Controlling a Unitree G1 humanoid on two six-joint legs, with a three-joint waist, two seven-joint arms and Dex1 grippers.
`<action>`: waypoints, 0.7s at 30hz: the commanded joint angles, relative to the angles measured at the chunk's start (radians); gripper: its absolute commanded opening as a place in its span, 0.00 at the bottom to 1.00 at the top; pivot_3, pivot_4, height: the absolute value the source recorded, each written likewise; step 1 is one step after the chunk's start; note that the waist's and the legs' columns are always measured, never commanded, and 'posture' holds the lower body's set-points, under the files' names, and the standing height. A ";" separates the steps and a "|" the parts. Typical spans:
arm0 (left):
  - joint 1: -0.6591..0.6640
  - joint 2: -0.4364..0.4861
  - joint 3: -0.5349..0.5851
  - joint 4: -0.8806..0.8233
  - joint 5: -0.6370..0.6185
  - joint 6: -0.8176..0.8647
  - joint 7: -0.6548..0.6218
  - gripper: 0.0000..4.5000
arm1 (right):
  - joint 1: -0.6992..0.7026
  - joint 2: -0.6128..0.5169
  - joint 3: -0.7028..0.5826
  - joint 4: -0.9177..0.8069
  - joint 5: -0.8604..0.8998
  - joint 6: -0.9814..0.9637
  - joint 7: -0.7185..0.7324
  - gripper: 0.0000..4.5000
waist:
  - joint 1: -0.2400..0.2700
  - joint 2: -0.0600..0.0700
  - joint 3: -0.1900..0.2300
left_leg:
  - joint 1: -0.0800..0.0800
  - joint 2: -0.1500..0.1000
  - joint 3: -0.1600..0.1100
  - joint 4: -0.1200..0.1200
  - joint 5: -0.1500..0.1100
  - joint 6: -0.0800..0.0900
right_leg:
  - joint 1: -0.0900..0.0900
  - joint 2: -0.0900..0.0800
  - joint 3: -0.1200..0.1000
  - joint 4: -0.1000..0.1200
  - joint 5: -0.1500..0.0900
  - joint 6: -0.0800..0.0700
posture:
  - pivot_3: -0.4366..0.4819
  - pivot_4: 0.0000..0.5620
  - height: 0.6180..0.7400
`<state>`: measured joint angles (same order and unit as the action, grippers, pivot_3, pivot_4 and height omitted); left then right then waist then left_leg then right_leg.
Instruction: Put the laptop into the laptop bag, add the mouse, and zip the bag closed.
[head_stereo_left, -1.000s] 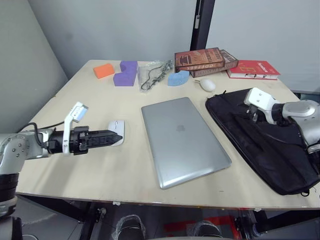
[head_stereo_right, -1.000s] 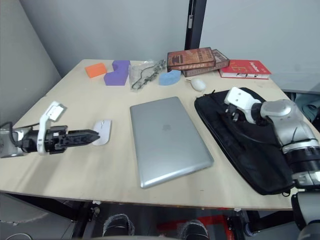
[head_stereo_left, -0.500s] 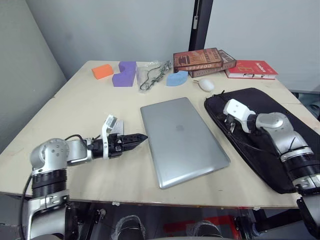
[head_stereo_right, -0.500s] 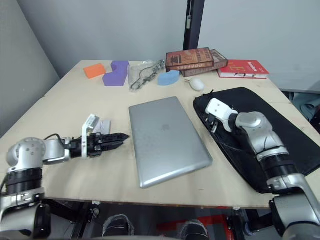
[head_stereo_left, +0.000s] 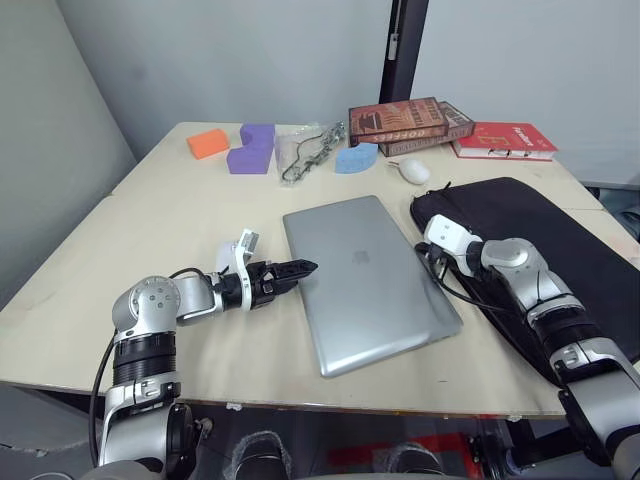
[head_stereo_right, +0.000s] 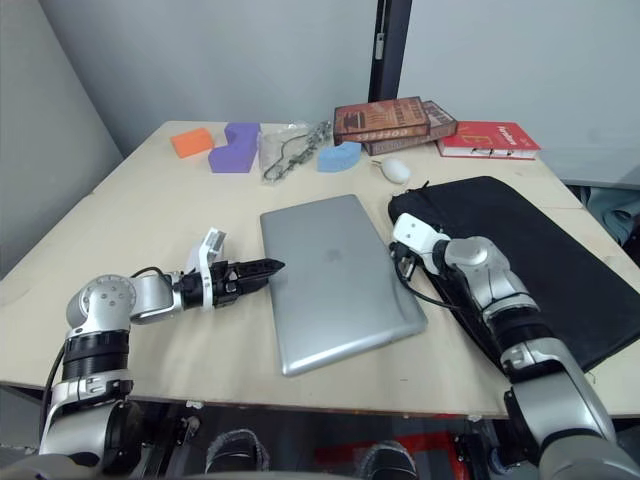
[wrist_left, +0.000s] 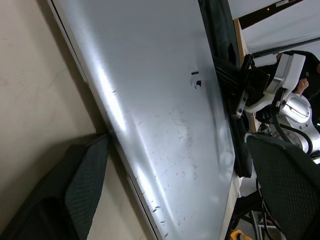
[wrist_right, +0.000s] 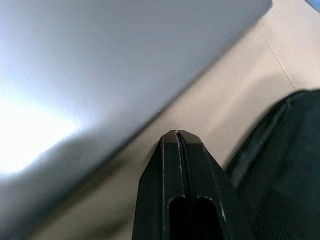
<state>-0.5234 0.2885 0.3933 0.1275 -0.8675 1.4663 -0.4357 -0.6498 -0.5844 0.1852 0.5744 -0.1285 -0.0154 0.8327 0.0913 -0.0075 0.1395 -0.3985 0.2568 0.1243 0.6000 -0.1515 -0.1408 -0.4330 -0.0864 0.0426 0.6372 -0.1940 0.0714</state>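
Note:
The laptop has to slide into the laptop bag (head_stereo_left: 560, 235), so my left gripper should next grab the laptop by its long side edge.
The silver laptop (head_stereo_left: 370, 280) lies flat in the middle of the table. To its right lies the black laptop bag (head_stereo_left: 560, 235). My left gripper (head_stereo_left: 303, 267) is at the laptop's left edge. It is open, with one finger (wrist_left: 85, 190) low beside the edge and the other finger (wrist_left: 290, 190) over the lid. A white bit of the mouse (head_stereo_left: 228, 258) peeks out behind my left wrist. My right gripper (head_stereo_left: 431, 258) is shut on nothing, its tip (wrist_right: 177, 137) over the strip of table between the laptop's right edge and the bag.
Along the back of the table stand an orange block (head_stereo_left: 208, 142), purple blocks (head_stereo_left: 250, 148), a clear bag of cables (head_stereo_left: 305, 150), a blue foam piece (head_stereo_left: 356, 157), a puffy white lump (head_stereo_left: 413, 170) and stacked books (head_stereo_left: 410, 122). The table's front edge (head_stereo_left: 330, 395) is close.
My left gripper has slid right from the mouse to the laptop's left edge. My right gripper has moved left off the bag to the gap beside the laptop.

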 joint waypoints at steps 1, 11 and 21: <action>0.003 -0.030 -0.031 0.028 0.010 0.002 0.007 1.00 | -0.012 0.032 0.019 0.005 -0.005 -0.021 0.003 0.01 | 0.001 0.000 -0.001 | 0.000 0.000 0.000 0.000 0.000 0.001 | 0.000 -0.001 0.000 0.000 0.000 0.000 | 0.48 0.27 0.95; -0.009 -0.075 -0.035 0.011 -0.023 0.013 -0.016 1.00 | 0.021 0.097 -0.014 -0.076 0.067 0.042 0.056 0.01 | -0.009 0.000 -0.002 | -0.001 -0.008 0.000 -0.002 0.002 0.005 | 0.001 -0.008 -0.001 -0.003 0.000 0.000 | 0.48 0.27 0.95; 0.003 -0.112 -0.026 -0.004 -0.024 0.004 -0.001 1.00 | 0.039 0.105 -0.030 -0.112 0.082 0.088 0.075 0.01 | -0.016 0.000 -0.002 | -0.002 -0.008 0.000 -0.008 0.002 0.006 | 0.000 -0.008 -0.003 -0.009 0.000 0.000 | 0.48 0.27 0.95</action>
<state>-0.5272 0.2064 0.3996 0.1331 -0.8670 1.4414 -0.4334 -0.6163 -0.5123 0.1249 0.5101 -0.0764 0.0824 0.8637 0.0752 -0.0074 0.1376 -0.4005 0.2484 0.1243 0.5915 -0.1492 -0.1351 -0.4328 -0.0944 0.0398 0.6274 -0.1940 0.0714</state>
